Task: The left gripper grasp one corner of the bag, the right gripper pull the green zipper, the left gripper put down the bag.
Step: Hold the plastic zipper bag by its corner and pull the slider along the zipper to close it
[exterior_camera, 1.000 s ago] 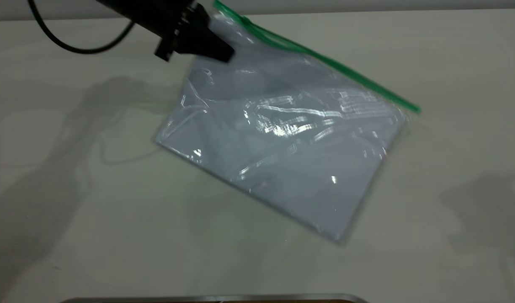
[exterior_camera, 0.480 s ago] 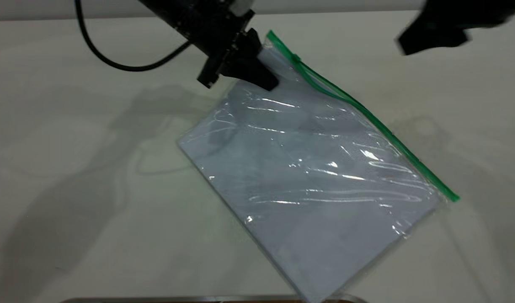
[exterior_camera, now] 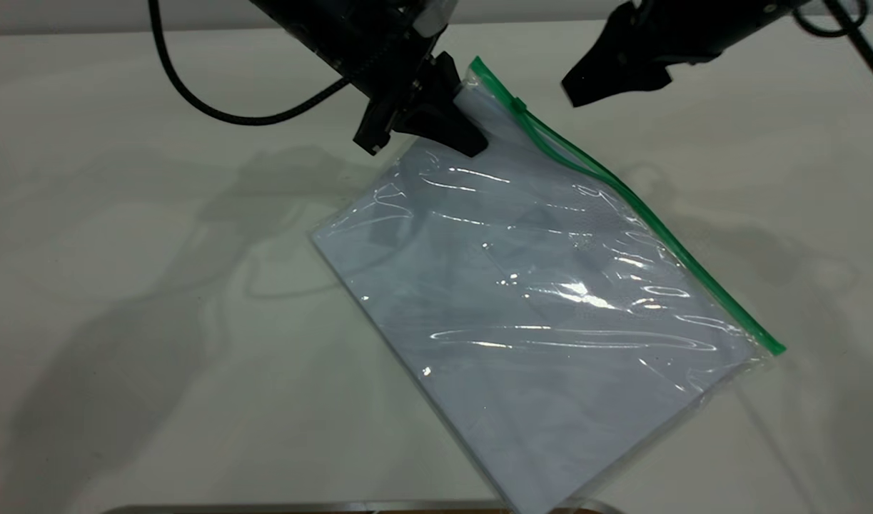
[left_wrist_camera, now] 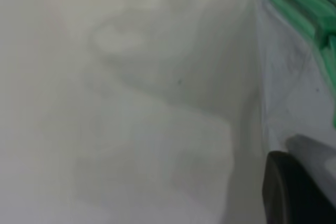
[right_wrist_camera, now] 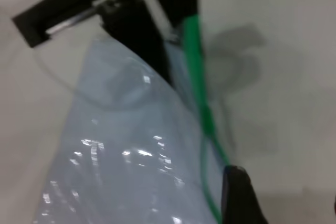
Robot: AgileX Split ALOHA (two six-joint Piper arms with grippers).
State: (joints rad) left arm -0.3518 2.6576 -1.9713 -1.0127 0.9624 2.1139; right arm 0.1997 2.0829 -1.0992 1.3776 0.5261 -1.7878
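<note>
I will grab the zipper by its small slider (exterior_camera: 520,106) with my right gripper next, so that I can pull the green zipper along the bag (exterior_camera: 536,300).
The bag (exterior_camera: 536,300), a clear pouch with white paper inside, hangs tilted, its lower part lying on the table. My left gripper (exterior_camera: 443,127) is shut on its upper corner, next to the end of the green zipper (exterior_camera: 650,221). The small slider (exterior_camera: 520,106) sits near that held corner, and the strip gapes slightly just below it. My right gripper (exterior_camera: 607,82) hovers open to the right of the slider, clear of the bag. The left wrist view has the green zipper (left_wrist_camera: 299,3) and one fingertip (left_wrist_camera: 294,192). The right wrist view shows the zipper (right_wrist_camera: 195,66) beside one fingertip (right_wrist_camera: 239,198).
The pale table (exterior_camera: 158,321) lies bare to the left of the bag. A metal-rimmed edge (exterior_camera: 365,507) runs along the near side. The left arm's black cable (exterior_camera: 215,107) loops above the table at the back left.
The left gripper carried the bag's corner to the right and the bag swung lower and steeper. The right gripper came into view from the upper right and moved towards the slider.
</note>
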